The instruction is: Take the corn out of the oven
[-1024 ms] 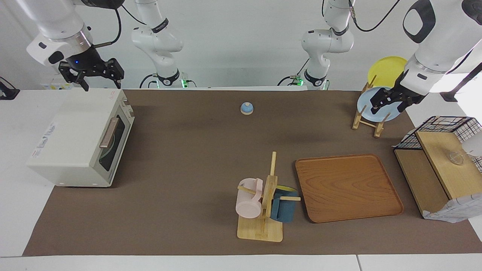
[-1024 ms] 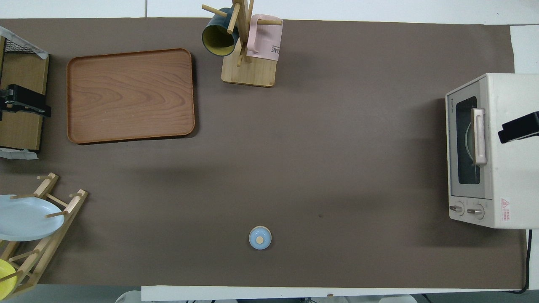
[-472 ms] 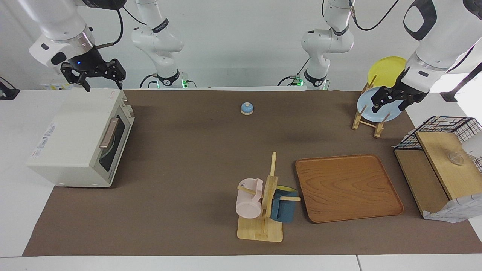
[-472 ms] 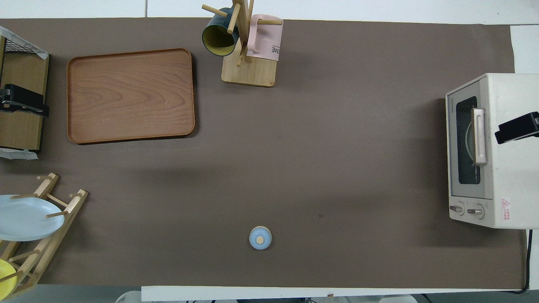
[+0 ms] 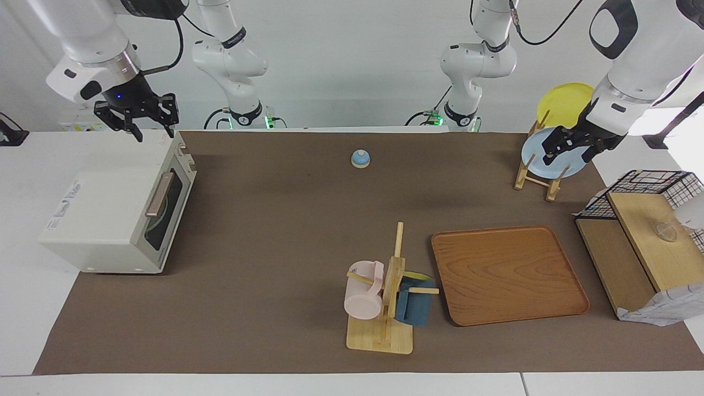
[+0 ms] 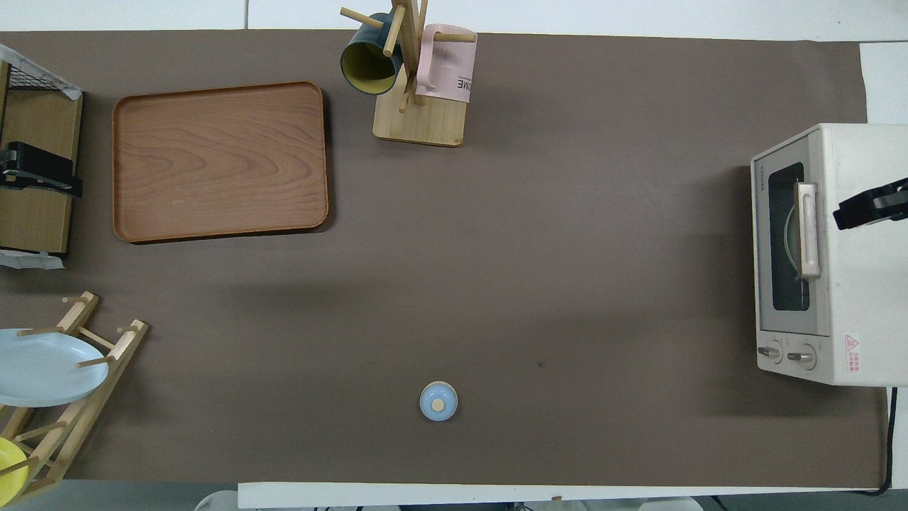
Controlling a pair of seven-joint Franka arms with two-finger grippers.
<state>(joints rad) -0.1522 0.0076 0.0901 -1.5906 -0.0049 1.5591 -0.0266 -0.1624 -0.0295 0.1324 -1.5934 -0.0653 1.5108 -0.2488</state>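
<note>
My right gripper needs to grab the door by its tan handle [image 6: 807,230] next, because the handle's facing sides stand out, while the dark glass [image 6: 785,292] is flat and shut.
The cream-white oven [image 5: 104,203] stands at the right arm's end of the table, its dark glass door shut and the tan handle [image 5: 159,193] across it. It also shows in the overhead view [image 6: 851,298]. Only a round plate rim shows through the glass; the corn is hidden. My right gripper [image 5: 154,131] hangs open and empty over the oven's top, its tip showing in the overhead view [image 6: 869,204]. My left gripper [image 5: 566,158] is open and empty, raised at the left arm's end beside the plate rack; in the overhead view [image 6: 42,174] it is over the wooden shelf.
A wooden tray [image 5: 509,274] and a mug tree [image 5: 385,297] with a pink and a blue mug stand on the mat. A small blue knob [image 5: 360,158] lies near the robots. A plate rack [image 5: 542,165] and a black wire basket [image 5: 649,184] stand at the left arm's end.
My right gripper has shifted a little over the oven's top toward its door side and turned. My left gripper holds still.
</note>
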